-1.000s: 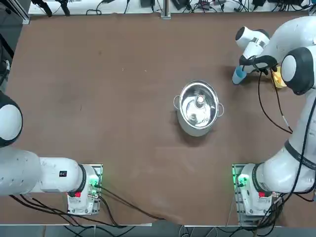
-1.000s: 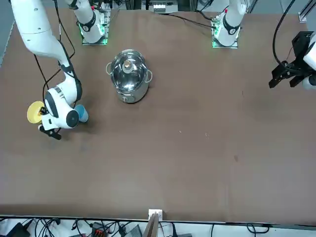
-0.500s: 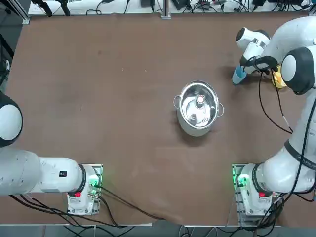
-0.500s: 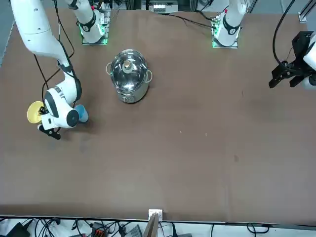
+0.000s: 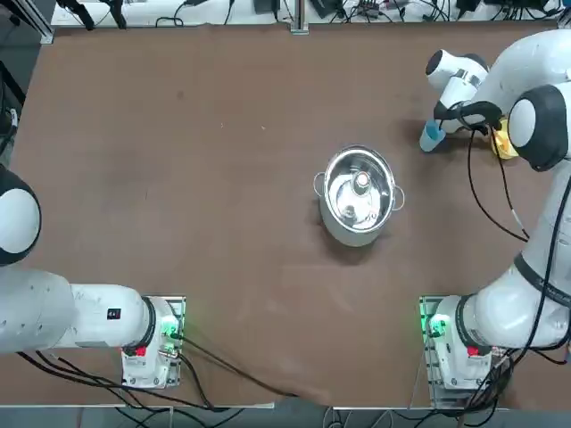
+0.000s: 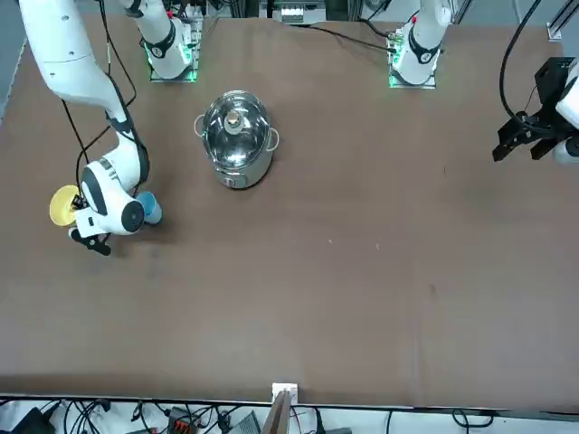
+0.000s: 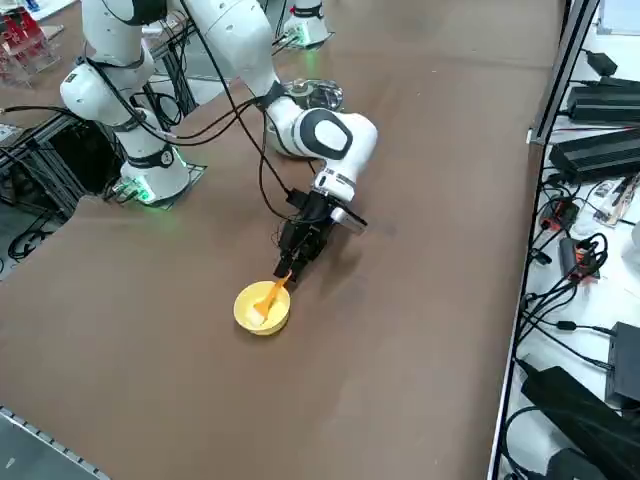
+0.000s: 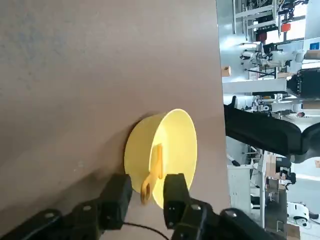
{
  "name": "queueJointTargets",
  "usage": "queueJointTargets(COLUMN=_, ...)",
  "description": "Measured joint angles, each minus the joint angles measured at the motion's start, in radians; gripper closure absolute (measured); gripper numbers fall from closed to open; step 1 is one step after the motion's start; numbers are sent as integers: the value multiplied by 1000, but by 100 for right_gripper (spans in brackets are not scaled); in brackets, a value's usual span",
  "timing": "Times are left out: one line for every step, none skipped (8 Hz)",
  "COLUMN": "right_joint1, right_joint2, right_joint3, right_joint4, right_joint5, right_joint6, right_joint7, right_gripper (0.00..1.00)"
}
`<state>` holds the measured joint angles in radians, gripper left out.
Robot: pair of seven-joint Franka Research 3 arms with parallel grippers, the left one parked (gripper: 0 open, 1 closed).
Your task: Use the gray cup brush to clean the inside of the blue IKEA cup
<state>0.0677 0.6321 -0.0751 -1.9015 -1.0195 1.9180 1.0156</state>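
Observation:
The bowl's side (image 8: 142,150) surrounds the lower part of the brush. My right gripper takes hold of the brush by its handle end over the bowl's rim next.
The gray cup brush (image 8: 155,167) looks orange. It lies in a yellow bowl (image 8: 136,145), and its handle sticks out over the rim. My right gripper (image 8: 146,196) is low at the bowl's edge. Its fingers (image 8: 117,197) stand on either side of the handle's end, with a small gap on each side, so it is open. In the right side view the gripper (image 7: 290,262) is just above the brush (image 7: 270,296). The blue IKEA cup (image 5: 431,136) stands beside my wrist, partly hidden by it, and shows in the front view as well (image 6: 150,209).
A steel pot (image 5: 359,196) with a glass lid on stands mid-table, well away from the bowl (image 5: 504,143). The bowl is near the table's right edge. My right arm's cable (image 5: 482,196) loops over the table between the pot and the bowl.
The right wrist has shifted very slightly by the bowl. The cup, bowl and pot stay where they were.

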Motion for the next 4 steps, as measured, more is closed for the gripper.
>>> queueJointTargets(right_joint1=0, right_joint2=0, right_joint3=0, right_joint4=-1, right_joint5=0, right_joint6=0, right_joint7=0, right_gripper=63)
queueJointTargets(right_joint1=-1, right_joint2=0, right_joint3=-1, right_joint4=-2, right_joint5=0, right_joint6=0, right_joint7=1, right_gripper=64)
queueJointTargets(right_joint1=-1, right_joint2=0, right_joint3=-1, right_joint4=-2, right_joint5=0, right_joint6=0, right_joint7=1, right_gripper=67)
queueJointTargets(right_joint1=-1, right_joint2=0, right_joint3=-1, right_joint4=-2, right_joint5=0, right_joint6=0, right_joint7=1, right_gripper=70)
